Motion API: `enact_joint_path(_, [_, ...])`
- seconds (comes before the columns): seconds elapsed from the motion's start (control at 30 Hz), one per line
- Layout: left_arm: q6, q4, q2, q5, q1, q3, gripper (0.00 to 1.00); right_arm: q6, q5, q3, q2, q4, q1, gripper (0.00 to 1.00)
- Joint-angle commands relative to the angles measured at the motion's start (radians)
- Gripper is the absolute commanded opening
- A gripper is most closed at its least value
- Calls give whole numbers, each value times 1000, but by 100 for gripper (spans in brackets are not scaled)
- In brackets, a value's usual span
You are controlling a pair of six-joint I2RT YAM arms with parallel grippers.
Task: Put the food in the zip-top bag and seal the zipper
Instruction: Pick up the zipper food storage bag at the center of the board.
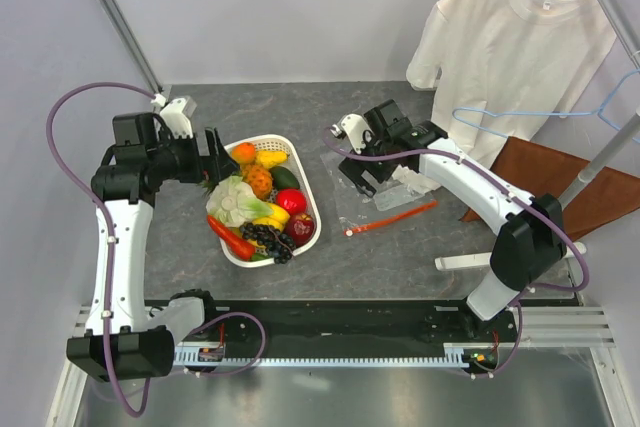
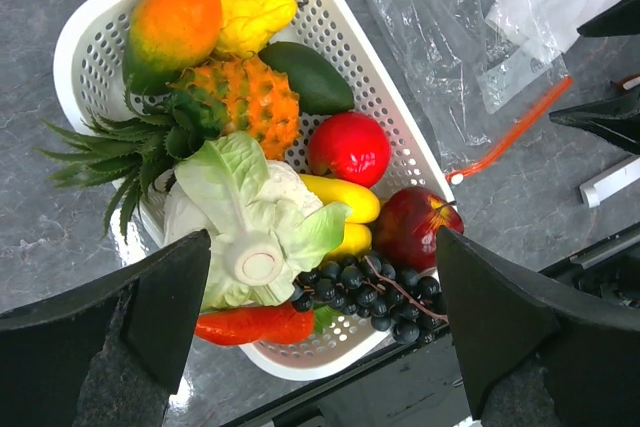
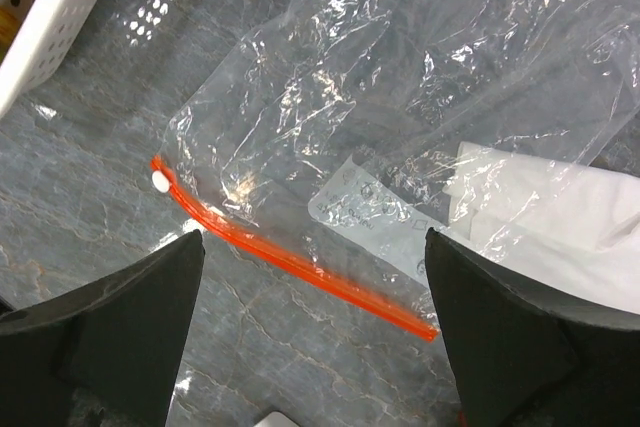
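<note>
My right gripper grabs the zip-top bag's red-orange zipper edge (image 1: 392, 219) (image 3: 307, 268) next. That lets it lift the bag off the table and bring it to my left gripper, which should then take the zipper edge.
The food (image 1: 258, 202) fills a white mesh basket (image 1: 312, 209): pale cabbage (image 2: 250, 217), dark grapes (image 2: 370, 292), a red chili (image 2: 250, 325) and a red round fruit (image 2: 348, 147). My left gripper (image 1: 215, 157) hovers open over the basket's left side, and its jaws (image 2: 322, 237) frame the cabbage and grapes without touching them. The clear zip-top bag (image 3: 380, 77) lies flat right of the basket. Its red-orange zipper (image 3: 300, 265) runs along the near edge, ending in a small white end piece (image 3: 160, 182). My right gripper (image 3: 314, 237) hangs open above the zipper, holding nothing.
A white T-shirt (image 1: 505, 37) hangs on a yellow hanger at the back right, with a blue hanger (image 1: 600, 112) and a brown board (image 1: 560, 182) beside it. A white bar (image 1: 465, 262) lies near the right arm's base. White material (image 3: 560, 217) shows through the bag's corner.
</note>
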Motion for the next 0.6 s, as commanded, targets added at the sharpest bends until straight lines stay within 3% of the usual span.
enact_joint_path(0.0, [26, 8, -3, -57, 1, 45, 100, -71, -20, 14, -50, -38, 7, 98])
enact_joint_path(0.17, [-7, 21, -20, -96, -1, 20, 100, -162, -43, -63, -117, -38, 12, 98])
enact_joint_path(0.33, [-50, 168, -140, -22, -1, -107, 100, -284, 11, -207, -171, 14, 18, 98])
enact_joint_path(0.57, [-23, 305, -243, 122, 2, -164, 100, -563, 13, -435, -230, 111, 18, 98])
